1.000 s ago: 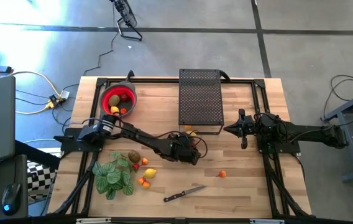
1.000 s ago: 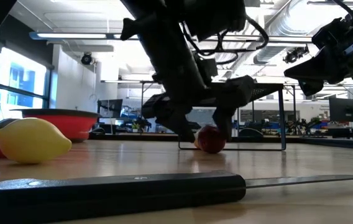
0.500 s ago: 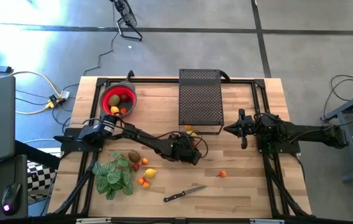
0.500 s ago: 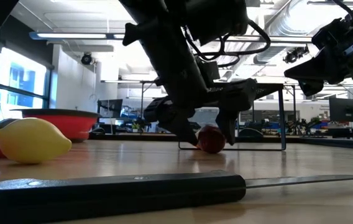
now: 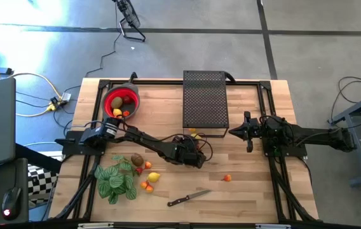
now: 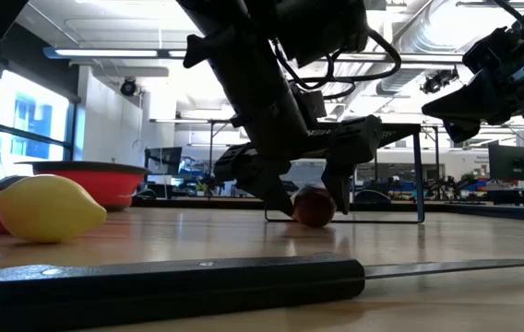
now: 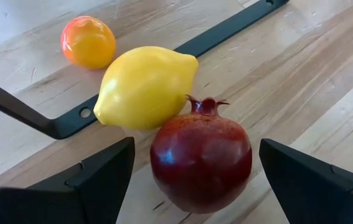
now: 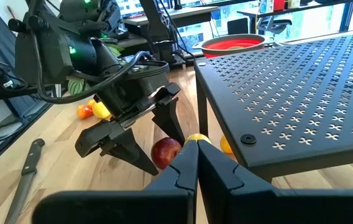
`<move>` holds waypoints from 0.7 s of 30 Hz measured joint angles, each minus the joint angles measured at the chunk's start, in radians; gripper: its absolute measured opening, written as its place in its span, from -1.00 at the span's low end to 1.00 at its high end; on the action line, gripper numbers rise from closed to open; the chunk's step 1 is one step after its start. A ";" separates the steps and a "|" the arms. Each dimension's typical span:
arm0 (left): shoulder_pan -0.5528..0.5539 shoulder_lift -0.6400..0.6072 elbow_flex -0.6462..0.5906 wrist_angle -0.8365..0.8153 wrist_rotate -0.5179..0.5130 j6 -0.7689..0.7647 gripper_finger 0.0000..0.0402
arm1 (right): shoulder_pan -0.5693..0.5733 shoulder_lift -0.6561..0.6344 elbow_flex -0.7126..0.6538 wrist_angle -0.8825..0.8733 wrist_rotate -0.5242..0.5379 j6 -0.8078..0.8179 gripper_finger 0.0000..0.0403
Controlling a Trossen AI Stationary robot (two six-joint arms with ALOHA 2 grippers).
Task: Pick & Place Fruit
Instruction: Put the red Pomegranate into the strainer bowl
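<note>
The dark red fruit has both fingers reaching down past its top [image 7: 206, 106] to its wide middle [image 7: 201, 163], so my left gripper should close on it now.
A dark red fruit [image 7: 201, 163] with a small crown rests on the wood beside a yellow lemon [image 7: 144, 87] and a tiny orange fruit [image 7: 88, 42], at the near edge of the black perforated stand [image 5: 204, 102]. My left gripper [image 7: 195, 142] is open, slanting down, one finger on each side of the red fruit without touching it. More fruit [image 5: 147, 173] lies near the green plant [image 5: 117, 181], and one orange piece [image 5: 227, 178] sits alone. The red bowl [image 5: 122, 102] holds several pieces. My right gripper [image 5: 249, 135] waits shut at the table's right.
A black-handled knife [image 5: 189, 198] lies near the front edge. The stand's black leg bar [image 7: 71, 118] runs just behind the lemon. Black frame rails [image 5: 276, 172] border the table's left, right and far sides. Bare wood shows between the knife and the stand.
</note>
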State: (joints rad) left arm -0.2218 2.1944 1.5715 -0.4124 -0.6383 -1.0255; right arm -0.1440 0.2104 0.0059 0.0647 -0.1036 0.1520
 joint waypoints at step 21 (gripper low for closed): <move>0.000 0.000 0.000 -0.001 0.000 -0.008 0.27 | 0.000 0.000 0.000 0.000 0.000 0.000 -0.99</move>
State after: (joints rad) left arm -0.2218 2.1944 1.5715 -0.4129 -0.6388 -1.0333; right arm -0.1440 0.2104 0.0059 0.0643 -0.1036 0.1520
